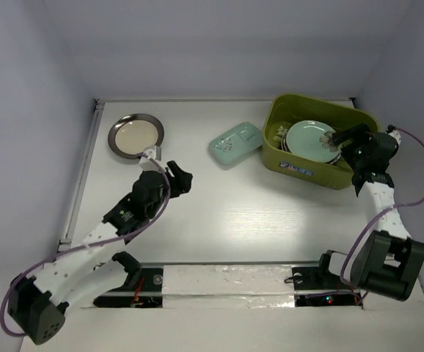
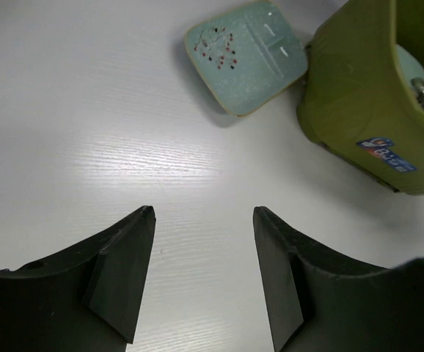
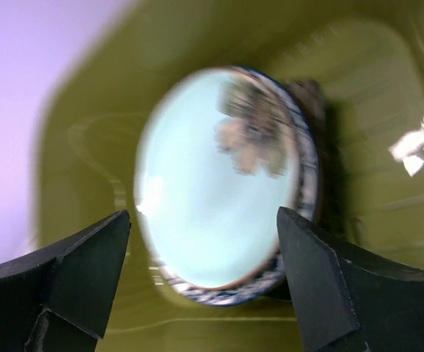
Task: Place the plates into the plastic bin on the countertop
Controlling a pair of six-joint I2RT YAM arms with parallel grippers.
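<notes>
The divided end of the plate should stay free for my right gripper, so my left gripper will grab the mint rectangular plate by its berry-patterned end next.
The olive-green plastic bin stands at the back right of the white countertop. Inside it a mint round plate lies on top of a stack; a blue-floral rim shows under it. My right gripper is open and empty, hovering over that plate. A mint rectangular divided plate lies just left of the bin, touching or nearly touching it. A metal-rimmed cream round plate sits at the back left. My left gripper is open and empty above bare countertop.
A metal rail runs along the left edge of the countertop. The bin's side with its small label shows in the left wrist view. White walls close the back and sides.
</notes>
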